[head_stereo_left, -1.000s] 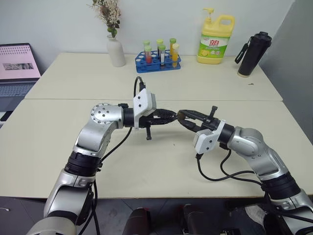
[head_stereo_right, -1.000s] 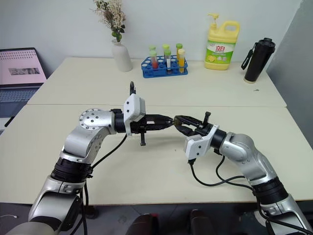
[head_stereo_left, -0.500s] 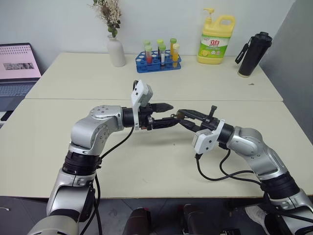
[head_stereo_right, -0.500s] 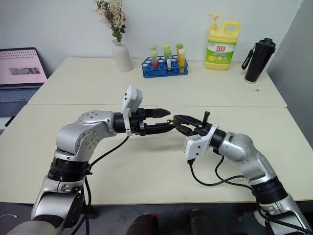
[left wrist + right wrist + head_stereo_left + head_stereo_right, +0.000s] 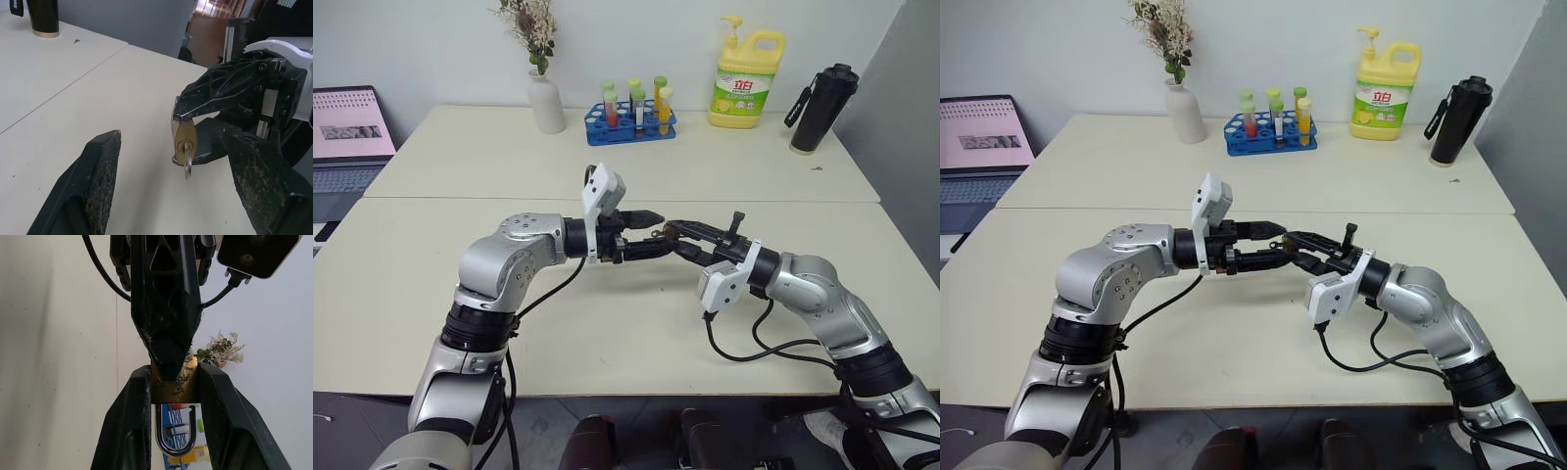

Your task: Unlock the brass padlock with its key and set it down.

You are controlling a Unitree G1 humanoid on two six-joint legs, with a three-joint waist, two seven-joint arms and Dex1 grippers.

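My right gripper's fingers hold the padlock with its shackle between them and the keyhole end [image 5: 669,232] faces my left gripper, so my left gripper should next grip the brass body at that end, not the key.
The brass padlock [image 5: 185,140] is pinched by its body in my right gripper [image 5: 174,374], which is shut on it above the middle of the table [image 5: 607,333]. Its silvery shackle [image 5: 175,433] loops back between the right fingers. The key [image 5: 188,165] sticks out of the keyhole, with nothing touching it. My left gripper [image 5: 663,231] faces the right one tip to tip and is open. Its two fingers [image 5: 95,196] stand on either side of the padlock, apart from it and from the key.
Along the table's back stand a white vase [image 5: 545,98] with dried flowers, a blue test-tube rack [image 5: 630,119], a yellow detergent bottle [image 5: 745,83] and a black flask [image 5: 820,108]. An open laptop [image 5: 347,137] sits at the far left.
My left gripper was shut at the key a second ago. It has opened, let go and rolled at the wrist. The key stays in the padlock. The right arm has held still.
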